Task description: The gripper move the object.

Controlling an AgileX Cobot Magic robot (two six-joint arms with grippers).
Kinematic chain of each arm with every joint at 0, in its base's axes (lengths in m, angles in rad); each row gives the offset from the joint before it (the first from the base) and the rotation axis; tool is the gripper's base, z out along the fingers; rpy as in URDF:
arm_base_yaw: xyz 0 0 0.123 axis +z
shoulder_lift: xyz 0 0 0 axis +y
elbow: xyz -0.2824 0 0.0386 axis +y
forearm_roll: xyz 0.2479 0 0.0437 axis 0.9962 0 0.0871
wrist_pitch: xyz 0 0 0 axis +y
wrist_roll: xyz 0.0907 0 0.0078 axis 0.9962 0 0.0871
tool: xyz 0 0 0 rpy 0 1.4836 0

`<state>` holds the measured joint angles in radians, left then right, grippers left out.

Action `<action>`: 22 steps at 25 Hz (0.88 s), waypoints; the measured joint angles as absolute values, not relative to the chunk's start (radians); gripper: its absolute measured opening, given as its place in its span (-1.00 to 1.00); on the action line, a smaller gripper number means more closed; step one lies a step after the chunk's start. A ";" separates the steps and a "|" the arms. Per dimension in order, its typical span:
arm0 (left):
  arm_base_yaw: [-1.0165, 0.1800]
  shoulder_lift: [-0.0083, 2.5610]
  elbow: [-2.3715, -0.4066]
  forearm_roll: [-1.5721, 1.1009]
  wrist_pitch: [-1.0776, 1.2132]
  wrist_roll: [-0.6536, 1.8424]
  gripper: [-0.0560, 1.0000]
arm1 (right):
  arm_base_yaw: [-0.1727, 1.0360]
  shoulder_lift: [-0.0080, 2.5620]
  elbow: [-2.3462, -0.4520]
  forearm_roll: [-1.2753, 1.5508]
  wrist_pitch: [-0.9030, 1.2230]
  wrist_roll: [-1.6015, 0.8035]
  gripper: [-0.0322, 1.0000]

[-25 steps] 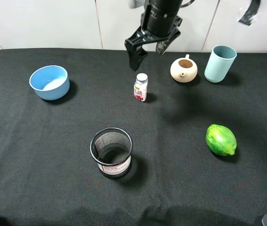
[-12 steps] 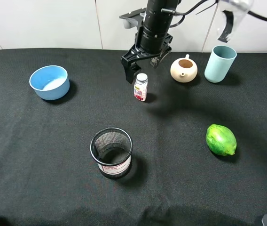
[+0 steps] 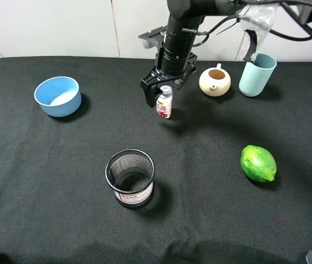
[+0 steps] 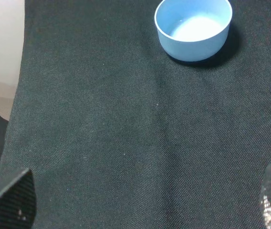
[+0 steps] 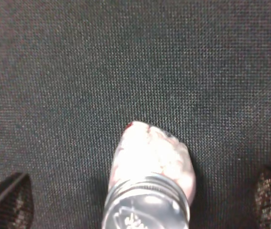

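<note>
Next, my right gripper will pick up the small white bottle by its labeled body (image 3: 163, 107), reaching down past the cap (image 3: 166, 92) so that the fingers hold its sides while I move it.
The small white bottle (image 3: 164, 106) with a white cap and red-pink label stands upright on the black cloth, just behind the middle of the table. My right gripper (image 3: 163, 91) is open and has come down from above, with one finger on either side of the bottle's top. In the right wrist view the bottle (image 5: 150, 186) sits between the two open fingertips of the right gripper (image 5: 140, 205), with a gap on each side. My left gripper (image 4: 142, 202) is open and empty over bare cloth, and it does not show in the exterior view.
A blue bowl (image 3: 58, 95) stands at the left and also shows in the left wrist view (image 4: 193, 28). A black mesh cup (image 3: 130, 177) stands in front of the bottle. A cream teapot (image 3: 215, 81) and a light blue cup (image 3: 257, 74) stand at the back right. A green fruit (image 3: 258, 163) lies at the right.
My right gripper has come down and slightly left from above the bottle, and its open fingers now straddle the bottle's top. The bottle has not moved.
</note>
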<state>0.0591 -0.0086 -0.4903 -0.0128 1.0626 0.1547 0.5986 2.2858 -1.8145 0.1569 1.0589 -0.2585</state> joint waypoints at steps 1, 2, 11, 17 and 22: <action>0.059 -0.009 -0.490 -0.013 1.063 0.155 0.98 | 0.599 2.290 -1.815 0.156 1.059 -0.259 0.41; 0.059 -0.009 -0.490 -0.013 1.063 0.155 0.98 | 0.599 2.297 -1.815 0.156 1.056 -0.259 0.41; 0.059 -0.009 -0.490 -0.013 1.063 0.155 0.98 | 0.599 2.331 -1.815 0.154 1.038 -0.259 0.41; 0.059 -0.009 -0.490 -0.013 1.063 0.155 0.98 | 0.599 2.345 -1.815 0.154 1.038 -0.259 0.41; 0.059 -0.009 -0.490 -0.013 1.063 0.155 0.98 | 0.599 2.350 -1.815 0.154 1.038 -0.259 0.16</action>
<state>0.0591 -0.0086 -0.4903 -0.0128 1.0626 0.1547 0.5986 2.3499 -1.8145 0.1536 1.0377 -0.2585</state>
